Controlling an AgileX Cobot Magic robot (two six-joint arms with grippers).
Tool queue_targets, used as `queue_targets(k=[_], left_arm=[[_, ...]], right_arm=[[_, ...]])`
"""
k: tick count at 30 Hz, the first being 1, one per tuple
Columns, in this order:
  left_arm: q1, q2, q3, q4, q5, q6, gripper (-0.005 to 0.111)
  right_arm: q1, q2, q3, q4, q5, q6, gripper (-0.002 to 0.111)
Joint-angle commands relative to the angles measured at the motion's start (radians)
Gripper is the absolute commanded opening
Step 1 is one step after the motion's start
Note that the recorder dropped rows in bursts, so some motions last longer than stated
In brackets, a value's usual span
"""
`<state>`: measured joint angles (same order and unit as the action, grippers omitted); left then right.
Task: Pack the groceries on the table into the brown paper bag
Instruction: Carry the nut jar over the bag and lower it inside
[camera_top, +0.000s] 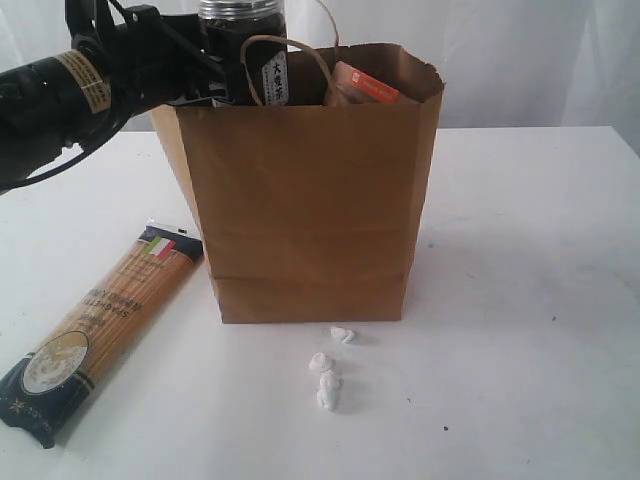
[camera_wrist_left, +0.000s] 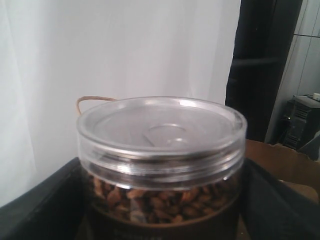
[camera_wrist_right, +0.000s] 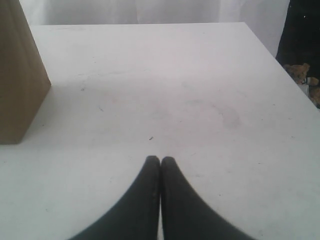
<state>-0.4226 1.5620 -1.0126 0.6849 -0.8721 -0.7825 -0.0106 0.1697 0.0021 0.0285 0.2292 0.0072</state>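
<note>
The lower end of the clear jar (camera_top: 245, 45) stands inside the bag's opening and the jar would go into the bag, so it is now time for my left gripper to release it.
The brown paper bag (camera_top: 310, 200) stands upright mid-table, its mouth open. Partly lowered into the mouth's left side hangs a clear jar (camera_top: 245, 45) with a dark label, brown pieces inside and a clear lid (camera_wrist_left: 160, 130). My left gripper (camera_top: 225, 72) is shut on it, black fingers (camera_wrist_left: 35, 210) on both sides of its body. A brown pouch with an orange label (camera_top: 365, 88) pokes out of the bag. The long spaghetti packet (camera_top: 100, 325) lies on the table (camera_top: 530, 300) left of the bag. My right gripper (camera_wrist_right: 160, 160) is shut and empty over bare tabletop, out of the exterior view.
A few small white crumpled scraps (camera_top: 330, 375) lie in front of the bag. The bag's corner (camera_wrist_right: 17, 75) shows at the side of the right wrist view. The bag's handle loop (camera_wrist_left: 92, 100) rises behind the jar. The table's far edge (camera_wrist_right: 150, 24) meets a white curtain.
</note>
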Motion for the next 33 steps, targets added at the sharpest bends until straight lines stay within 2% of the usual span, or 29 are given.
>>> queue_targets(k=[1,10,12,17,21,33], left_arm=[[0.001,-0.014,-0.014,-0.004,-0.05,-0.004,0.052],[0.001,-0.014,-0.014,-0.003,-0.05,-0.004,0.053],[0.001,-0.014,-0.014,0.011,-0.046,-0.004,0.056],[0.001,-0.014,-0.014,0.043,-0.042,-0.004,0.089],[0.001,-0.014,-0.014,0.043,-0.04,-0.004,0.106],[0.001,-0.028,-0.014,0.05,-0.04,-0.006,0.105]], right_arm=[[0.001,-0.004,-0.002,0.006,-0.007,0.0,0.0],[0.001,-0.004,-0.002,0.006,-0.007,0.0,0.0],[0.001,-0.004,-0.002,0.006,-0.007,0.0,0.0],[0.001,-0.004,-0.002,0.006,-0.007,0.0,0.0],[0.001,-0.004,-0.002,0.006,-0.007,0.0,0.0],[0.001,-0.004,-0.002,0.006,-0.007,0.0,0.0]])
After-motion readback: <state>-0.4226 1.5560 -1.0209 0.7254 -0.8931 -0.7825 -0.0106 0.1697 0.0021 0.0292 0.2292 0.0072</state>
